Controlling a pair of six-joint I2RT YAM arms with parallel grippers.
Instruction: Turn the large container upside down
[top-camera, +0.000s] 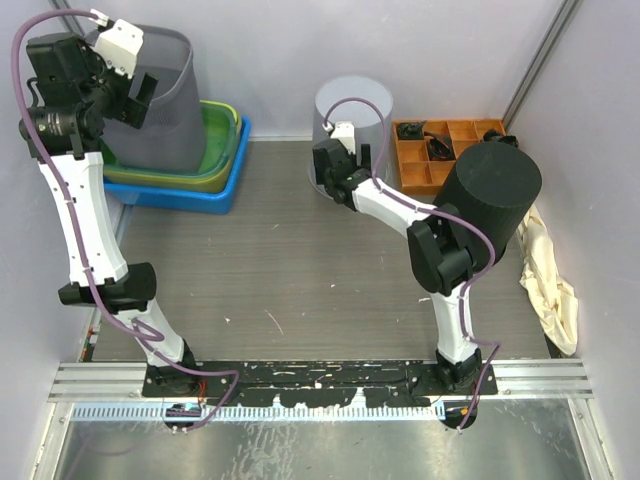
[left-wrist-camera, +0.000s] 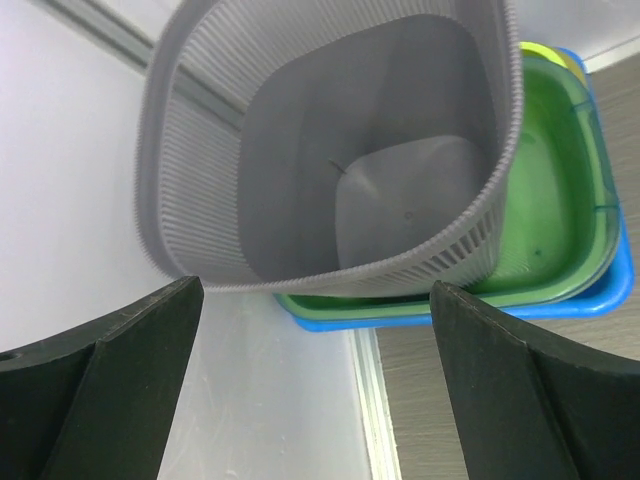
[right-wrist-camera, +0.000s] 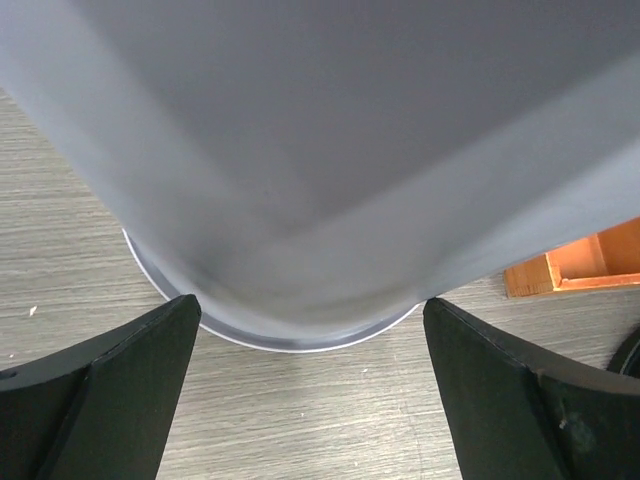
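I should next grab the large container by its near rim (left-wrist-camera: 322, 277) with my left gripper, so its base stays free and I can turn it upside down.
The large container is a grey ribbed bin (top-camera: 160, 100). It stands upright, mouth up, in a green tray (top-camera: 222, 140) nested in a blue tray (top-camera: 228, 185) at the far left. In the left wrist view I look down into the empty bin (left-wrist-camera: 400, 200). My left gripper (top-camera: 142, 92) (left-wrist-camera: 315, 292) is open and empty. It hovers just over the bin's near rim without touching it. My right gripper (top-camera: 322, 165) (right-wrist-camera: 310, 305) is open and empty. Its jaws stand in front of a round grey bucket (top-camera: 353, 115) (right-wrist-camera: 330, 150), above its base.
A black cylinder (top-camera: 490, 190) stands at the right by the right arm's elbow. An orange compartment tray (top-camera: 440, 152) with small dark parts is at the back right. A cream cloth (top-camera: 550, 280) lies along the right edge. White walls close in the left and back sides.
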